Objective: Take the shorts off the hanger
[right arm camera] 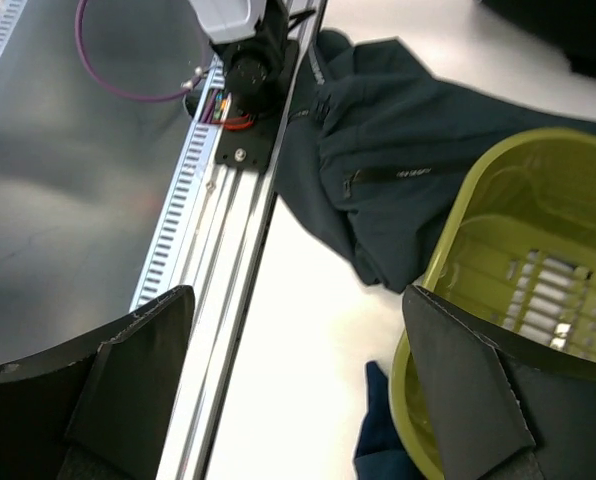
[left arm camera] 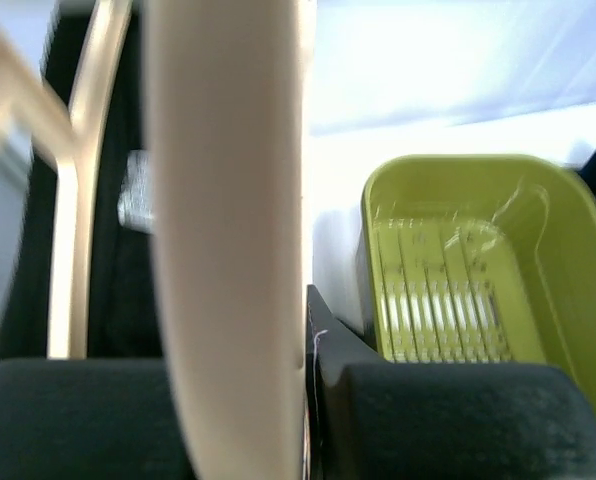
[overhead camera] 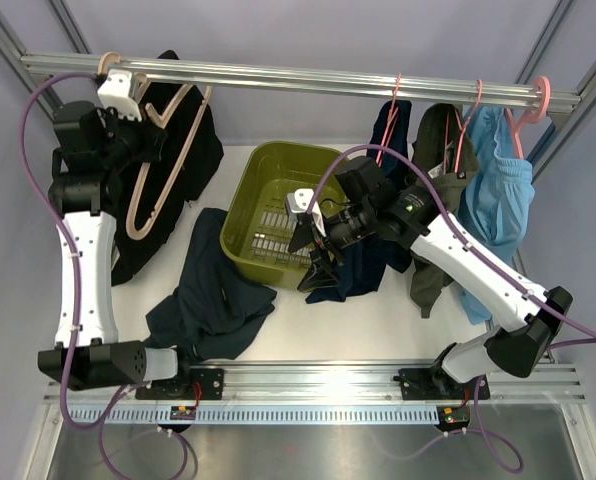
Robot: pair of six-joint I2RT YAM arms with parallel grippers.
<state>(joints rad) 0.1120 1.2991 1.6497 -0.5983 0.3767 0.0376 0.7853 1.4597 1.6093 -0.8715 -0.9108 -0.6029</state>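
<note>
The bare beige hanger would drop toward the table if released now. My left gripper should hold it and move about 8 cm outward first, until its top reaches the metal bar, then let go.
The dark teal-slate shorts [overhead camera: 216,298] lie crumpled on the white table at front left, also showing in the right wrist view [right arm camera: 398,185]. The navy shorts [overhead camera: 356,268] hang from a pink hanger [overhead camera: 388,125] on the rail, and their lower end droops to the table beside the basket. My right gripper [overhead camera: 313,258] stands open over the table between basket and navy fabric [right arm camera: 383,440], with nothing between its fingers [right arm camera: 298,370]. My left gripper [overhead camera: 143,110] is shut on a bare beige hanger [overhead camera: 163,175] at the upper left; its bar [left arm camera: 228,250] fills the left wrist view.
An olive-green basket [overhead camera: 240,205] stands mid-table. A black garment [overhead camera: 198,150] hangs behind the beige hanger. An olive-green pair [overhead camera: 438,170] and a light-blue pair [overhead camera: 503,195] hang on pink hangers at the right. The metal rail [overhead camera: 298,78] runs across the back.
</note>
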